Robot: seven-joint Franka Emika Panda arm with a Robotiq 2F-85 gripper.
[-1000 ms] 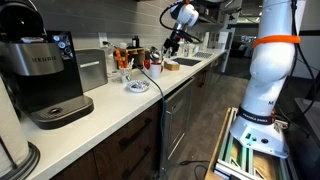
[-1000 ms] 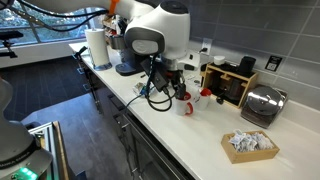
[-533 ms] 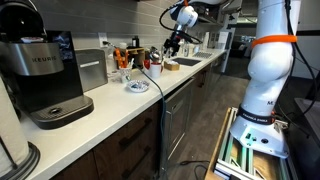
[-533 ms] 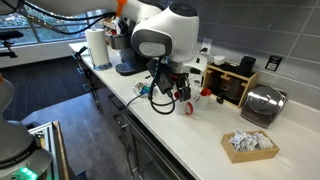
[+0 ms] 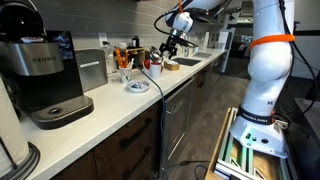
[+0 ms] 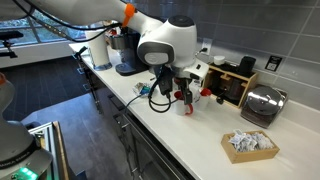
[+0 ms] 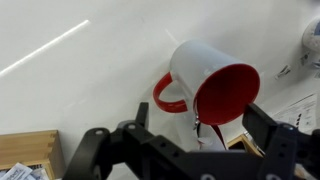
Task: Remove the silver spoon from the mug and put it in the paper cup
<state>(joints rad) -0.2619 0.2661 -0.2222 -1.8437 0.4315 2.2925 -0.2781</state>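
My gripper should grab the silver spoon (image 7: 198,128) by its handle above the mug's rim. The opposite end then stays free to go into the paper cup.
A white mug (image 7: 215,85) with a red inside and a red handle stands on the white counter. It also shows in an exterior view (image 6: 186,104). The silver spoon (image 7: 198,128) is a thin silvery handle that rises from the mug's rim toward the camera. My gripper (image 7: 195,145) hangs just above the mug, and its two dark fingers are spread wide on either side of the spoon handle. The gripper also shows in both exterior views (image 5: 168,50) (image 6: 182,90). A pale round rim (image 7: 312,40) at the right edge may be the paper cup; I cannot tell.
A Keurig coffee machine (image 5: 45,75) stands at the near end of the counter. A wooden organizer (image 6: 232,82), a toaster (image 6: 262,103) and a basket of packets (image 6: 250,145) stand beyond the mug. Black cables (image 6: 150,95) lie beside it. A sink (image 5: 186,62) is further along.
The arm has shifted slightly along the counter and lowered the gripper closer over the mug. The mug has not moved.
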